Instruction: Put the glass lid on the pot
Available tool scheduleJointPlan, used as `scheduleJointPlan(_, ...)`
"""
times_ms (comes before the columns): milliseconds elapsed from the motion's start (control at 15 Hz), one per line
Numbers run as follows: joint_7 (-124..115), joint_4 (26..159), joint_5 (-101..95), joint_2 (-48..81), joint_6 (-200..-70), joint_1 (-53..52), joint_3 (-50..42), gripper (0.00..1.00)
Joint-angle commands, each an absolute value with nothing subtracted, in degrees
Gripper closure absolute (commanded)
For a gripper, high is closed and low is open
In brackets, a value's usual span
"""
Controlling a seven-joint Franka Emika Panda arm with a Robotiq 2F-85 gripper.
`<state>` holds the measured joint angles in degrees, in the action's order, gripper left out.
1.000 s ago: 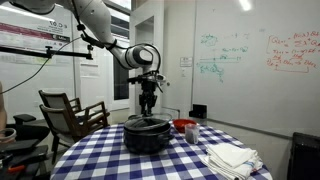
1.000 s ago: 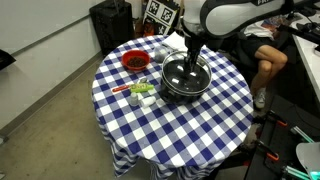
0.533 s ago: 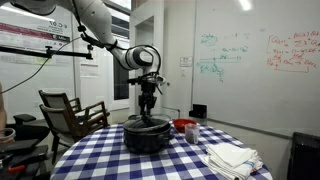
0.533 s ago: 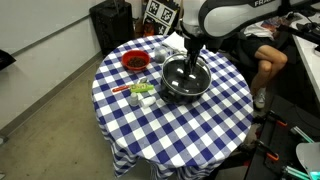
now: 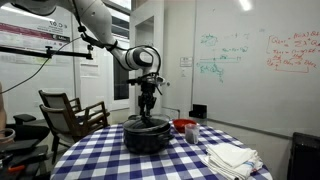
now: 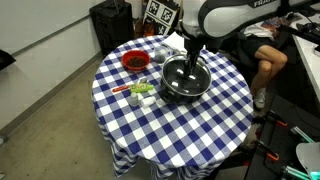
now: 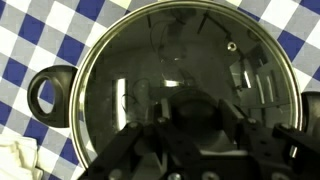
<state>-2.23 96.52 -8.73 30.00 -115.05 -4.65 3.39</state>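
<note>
My gripper has the glass lid over the black pot's opening, and the lid's metal rim follows the pot's rim. It needs to release the lid now.
The black pot (image 5: 146,135) stands on the checked table in both exterior views (image 6: 185,82). The glass lid (image 7: 150,60) is held tilted on it, its metal rim not yet seated flat on the pot's rim; a side handle (image 7: 45,92) sticks out at the left of the wrist view. My gripper (image 7: 195,115) hangs straight down over the pot's centre (image 5: 147,108) (image 6: 192,62). Its fingers (image 7: 165,111) stand on both sides of the lid's dark knob (image 7: 195,100) and seem pressed against it.
A red bowl (image 6: 134,61) sits beside the pot. Small green and white items (image 6: 140,93) lie near the table's edge. A folded white cloth (image 5: 232,157) lies on the table. A wooden chair (image 5: 70,112) stands by the table.
</note>
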Motion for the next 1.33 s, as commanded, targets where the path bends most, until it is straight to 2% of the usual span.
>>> scheduleJointPlan(0,-0.33,94.36,-7.36,30.23,-112.69,-4.83,3.43,0.75)
scheduleJointPlan(600,0.23,94.12,-7.22,30.46,-112.35,-4.74,3.53,0.75)
scheduleJointPlan(667,0.37,94.03,-7.1,30.54,-112.21,-4.7,3.56,0.25)
scheduleJointPlan(800,0.66,93.93,-7.06,30.58,-111.95,-4.68,3.57,0.19)
scheduleJointPlan(1000,0.78,93.26,-6.72,30.61,-111.18,-4.63,3.66,0.0)
scheduleJointPlan(1267,3.55,93.72,-5.47,29.29,-111.38,-3.93,4.42,0.0)
